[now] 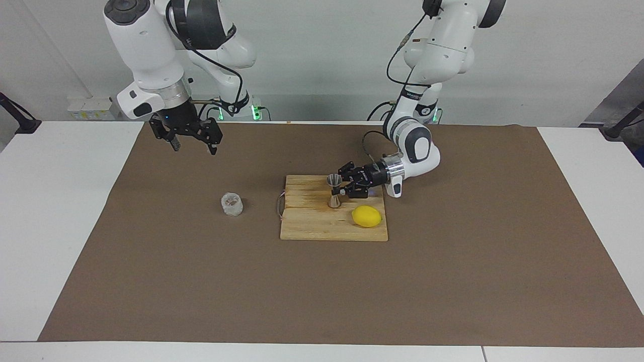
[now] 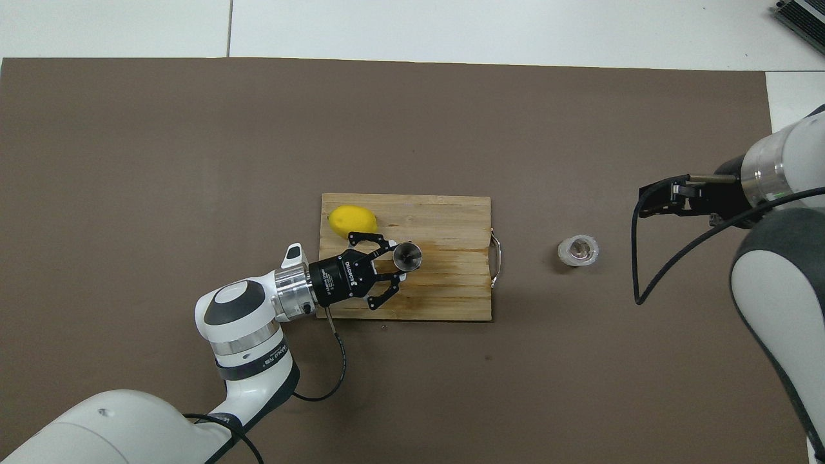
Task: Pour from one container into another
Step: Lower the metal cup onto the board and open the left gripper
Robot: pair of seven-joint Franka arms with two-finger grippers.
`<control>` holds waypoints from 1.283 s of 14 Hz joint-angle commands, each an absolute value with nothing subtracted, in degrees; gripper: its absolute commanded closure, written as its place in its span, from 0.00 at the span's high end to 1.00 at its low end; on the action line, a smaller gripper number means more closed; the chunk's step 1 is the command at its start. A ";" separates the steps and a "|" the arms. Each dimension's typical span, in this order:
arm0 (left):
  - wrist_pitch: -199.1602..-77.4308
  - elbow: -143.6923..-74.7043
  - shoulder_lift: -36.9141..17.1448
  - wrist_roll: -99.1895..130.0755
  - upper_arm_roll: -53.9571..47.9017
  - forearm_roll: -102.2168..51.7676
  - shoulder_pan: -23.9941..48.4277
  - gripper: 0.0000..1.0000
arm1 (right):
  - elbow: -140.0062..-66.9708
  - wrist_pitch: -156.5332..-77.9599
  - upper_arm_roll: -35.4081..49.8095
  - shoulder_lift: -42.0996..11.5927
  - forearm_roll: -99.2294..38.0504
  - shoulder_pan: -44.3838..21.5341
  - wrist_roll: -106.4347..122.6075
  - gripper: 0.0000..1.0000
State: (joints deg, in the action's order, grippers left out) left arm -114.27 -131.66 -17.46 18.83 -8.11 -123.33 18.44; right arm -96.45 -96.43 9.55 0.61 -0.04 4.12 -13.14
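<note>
In the overhead view the silvery jigger (image 2: 407,256) is low over the wooden cutting board and would stand, so it is time for my left gripper to open.
The small silvery jigger (image 1: 333,191) stands upright on the wooden cutting board (image 1: 312,227), its base at or just above the wood. My left gripper (image 1: 341,191) lies low and sideways over the board, shut on the jigger's waist; in the overhead view (image 2: 396,260) its fingers flank the jigger (image 2: 407,256). The clear glass cup (image 1: 232,204) sits on the brown mat toward the right arm's end, also seen from overhead (image 2: 578,251). My right gripper (image 1: 193,143) hangs open and empty in the air over the mat, apart from the cup.
A yellow lemon (image 1: 366,216) lies on the board beside the left gripper, also in the overhead view (image 2: 352,219). The board (image 2: 451,219) has a metal handle (image 2: 495,259) at the end facing the cup. A brown mat (image 1: 453,281) covers the table.
</note>
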 commanded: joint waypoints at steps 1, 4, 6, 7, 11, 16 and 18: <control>-114.61 -132.27 -17.31 17.58 -7.29 -124.98 19.60 0.05 | -97.38 -96.68 10.02 1.50 -0.18 4.75 -13.89 1.00; -114.43 -132.28 -18.01 17.14 -7.29 -124.98 19.60 0.16 | -97.38 -96.68 10.02 1.49 -0.18 4.75 -13.89 1.00; -114.17 -132.28 -18.37 15.56 -7.38 -124.98 19.60 0.23 | -97.38 -96.68 10.02 1.58 -0.18 4.75 -13.97 1.00; -113.73 -132.28 -18.46 15.38 -7.30 -124.98 19.60 0.24 | -97.38 -96.68 10.02 1.58 -0.18 4.75 -13.89 1.00; -113.64 -132.28 -18.37 15.38 -7.29 -124.89 19.51 0.52 | -97.38 -96.68 10.02 1.58 -0.18 4.75 -13.89 1.00; -114.26 -131.66 -18.19 16.26 -7.21 -124.80 19.51 1.00 | -97.38 -96.68 10.02 1.49 -0.18 4.75 -13.89 1.00; -114.52 -131.75 -17.76 16.26 -7.12 -124.63 19.42 1.00 | -97.38 -96.68 10.02 1.49 -0.18 4.75 -13.89 1.00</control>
